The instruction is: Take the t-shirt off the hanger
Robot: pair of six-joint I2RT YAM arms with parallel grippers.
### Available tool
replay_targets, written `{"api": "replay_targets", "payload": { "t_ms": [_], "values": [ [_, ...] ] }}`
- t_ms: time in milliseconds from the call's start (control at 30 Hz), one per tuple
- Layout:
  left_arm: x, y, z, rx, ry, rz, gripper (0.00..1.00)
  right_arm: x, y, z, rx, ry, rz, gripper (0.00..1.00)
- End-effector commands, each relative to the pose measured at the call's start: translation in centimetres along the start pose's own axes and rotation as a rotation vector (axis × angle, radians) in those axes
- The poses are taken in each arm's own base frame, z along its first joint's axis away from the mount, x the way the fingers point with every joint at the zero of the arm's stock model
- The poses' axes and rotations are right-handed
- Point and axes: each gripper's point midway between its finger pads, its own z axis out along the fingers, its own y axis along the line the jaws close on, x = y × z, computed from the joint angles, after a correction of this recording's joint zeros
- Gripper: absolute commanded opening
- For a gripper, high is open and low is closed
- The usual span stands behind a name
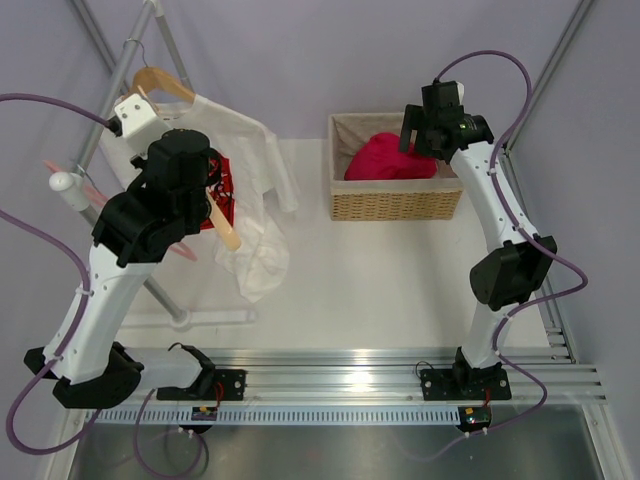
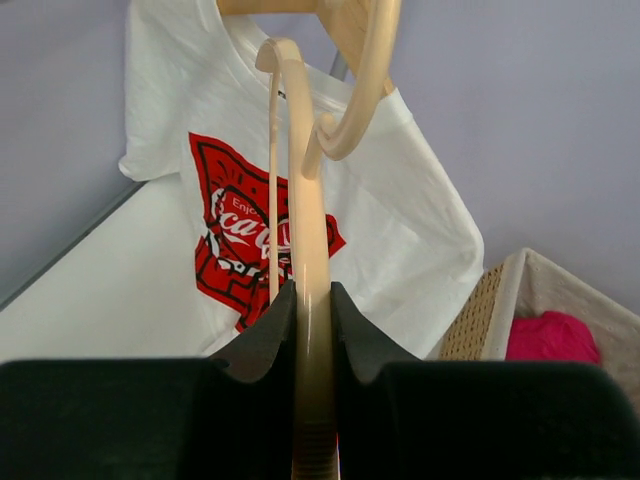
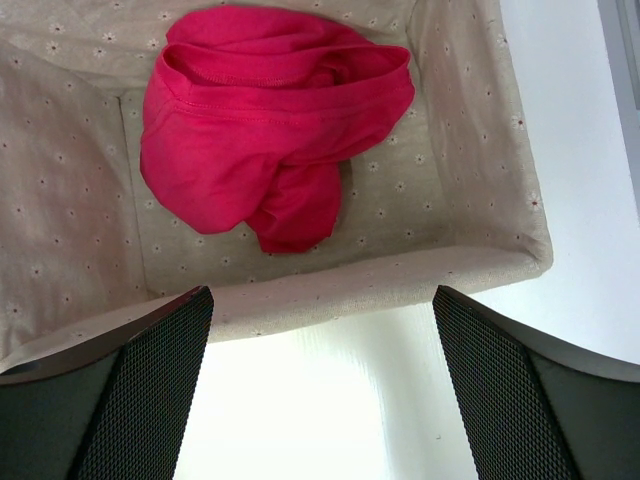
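Observation:
The space under its hook is free of any rack bar and the bare cream-yellow hanger (image 1: 228,235) would fall toward the table, so my left gripper should keep holding it and move about 6 cm to the left and about 2 cm down first, then let go.
The magenta-red t-shirt (image 1: 385,157) lies crumpled inside the wicker basket (image 1: 395,205), off any hanger. It takes up only the upper middle part of the right wrist view (image 3: 260,130). My right gripper (image 1: 413,130) hovers above the basket's near rim, open and empty (image 3: 320,390). My left gripper (image 1: 212,205) is shut on the bare cream-yellow hanger (image 1: 228,235) in front of the clothes rack. In the left wrist view the hanger (image 2: 305,180) runs straight up between the shut jaws (image 2: 313,300), its hook curving at the top. No shirt is on it.
A white t-shirt with a red logo (image 1: 250,190) hangs on a brown wooden hanger (image 1: 162,82) on the rack at the left. A pink hanger (image 1: 85,185) sticks out beside it. The rack's foot (image 1: 205,318) lies on the table.

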Motion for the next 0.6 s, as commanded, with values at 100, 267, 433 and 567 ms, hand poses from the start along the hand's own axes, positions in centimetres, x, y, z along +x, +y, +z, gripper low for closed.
{"api": "replay_targets", "payload": {
  "t_ms": [100,267,433,567],
  "values": [
    [-5.1,2.7,-0.9,-0.122,-0.161,-0.093,0.00,-1.3,-0.2,-0.8,-0.004,-0.028,-0.018,0.99],
    [-5.8,3.4,-0.9,-0.181,-0.207,-0.097,0.00,-1.6,-0.1,-0.9,-0.010,-0.025,-0.022,0.99],
    [-6.7,3.2,-0.4,-0.222,-0.249,-0.068,0.00,-2.9,0.0,-1.6,-0.012,-0.049,-0.027,0.99],
    [-6.0,4.3,0.4,-0.257,-0.250,-0.065,0.00,-3.4,-0.1,-2.1,-0.010,-0.066,-0.035,1.00]
  ]
}}
